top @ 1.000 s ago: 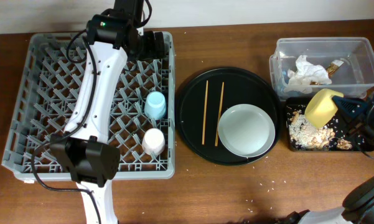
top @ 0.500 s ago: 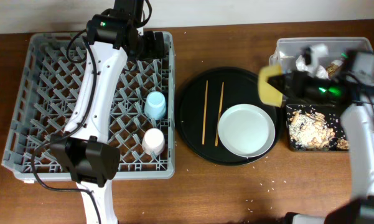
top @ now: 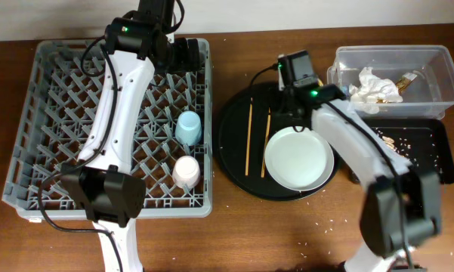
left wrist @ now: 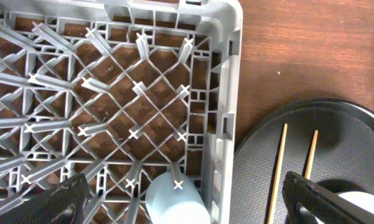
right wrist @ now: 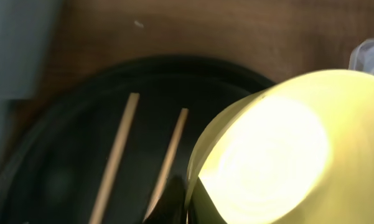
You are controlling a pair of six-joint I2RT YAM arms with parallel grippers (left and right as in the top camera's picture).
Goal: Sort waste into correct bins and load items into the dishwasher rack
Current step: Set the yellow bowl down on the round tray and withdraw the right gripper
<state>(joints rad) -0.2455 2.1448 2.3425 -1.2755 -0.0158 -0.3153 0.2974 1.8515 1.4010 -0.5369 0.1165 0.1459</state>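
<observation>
The yellow bowl [right wrist: 280, 149] hangs tilted above the round black tray and would drop if I opened now, so my right gripper should first lower the bowl about 7 cm and move it about 2 cm outward, then let go.
My right gripper [right wrist: 190, 202] is shut on the rim of the yellow bowl [right wrist: 280, 149] and holds it above the round black tray's far side. In the overhead view the right gripper [top: 287, 97] hides the bowl. Two chopsticks [top: 249, 136] and the white plate [top: 299, 158] lie on that tray. My left gripper [left wrist: 187, 196] is open and empty above the grey rack's [top: 53, 113] far right corner. The light blue cup [top: 188, 127] and pinkish-white cup [top: 186, 171] stand in the rack. The clear tub [top: 393, 53] holds tissues [top: 374, 87] and the wrapper [top: 406, 81]. Food scraps [top: 389, 143] lie in the black rectangular tray [top: 434, 159].
The round black tray [top: 234, 136] sits between the rack and the bins. The left arm stretches over the rack's middle from the front edge. The right arm crosses over the plate's right side. A few crumbs lie on the wooden table near the front.
My right arm has swung left with the yellow bowl, from over the black rectangular tray to over the round tray's far side. The left arm has not moved.
</observation>
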